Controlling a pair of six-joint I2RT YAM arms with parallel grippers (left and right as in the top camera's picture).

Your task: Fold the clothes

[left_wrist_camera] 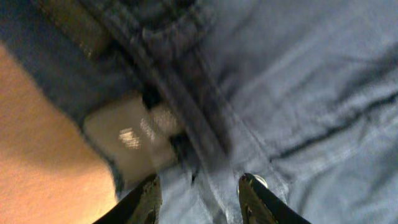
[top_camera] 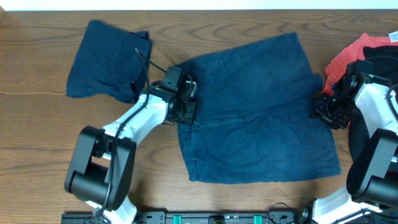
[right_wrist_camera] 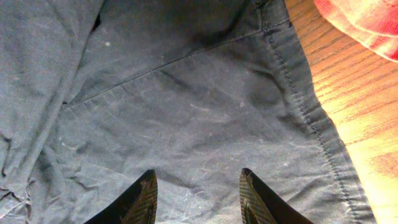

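Observation:
I need to grab the dark navy shorts with my left gripper next, by the waistband's top edge (top_camera: 191, 126) near the button (top_camera: 196, 124). This will pull the waistband straight for folding.
The clothes in the middle are dark navy shorts (top_camera: 255, 112), spread flat on the table. My left gripper (top_camera: 185, 106) is at their left edge, over the waistband. In the left wrist view it (left_wrist_camera: 199, 180) stands open above a thick seam (left_wrist_camera: 186, 106) and a pale label (left_wrist_camera: 127, 137), with only fabric lying below the jaws. My right gripper (top_camera: 326, 111) is at the shorts' right edge. It (right_wrist_camera: 198, 173) is open too, just over smooth navy cloth (right_wrist_camera: 186, 93) near a stitched hem (right_wrist_camera: 311, 118).
A second navy piece (top_camera: 106, 59) lies folded at the back left. A coral-red garment (top_camera: 351, 56) and a black one (top_camera: 382, 68) are piled at the right edge, behind the right arm. Bare wood (top_camera: 261, 205) runs along the front.

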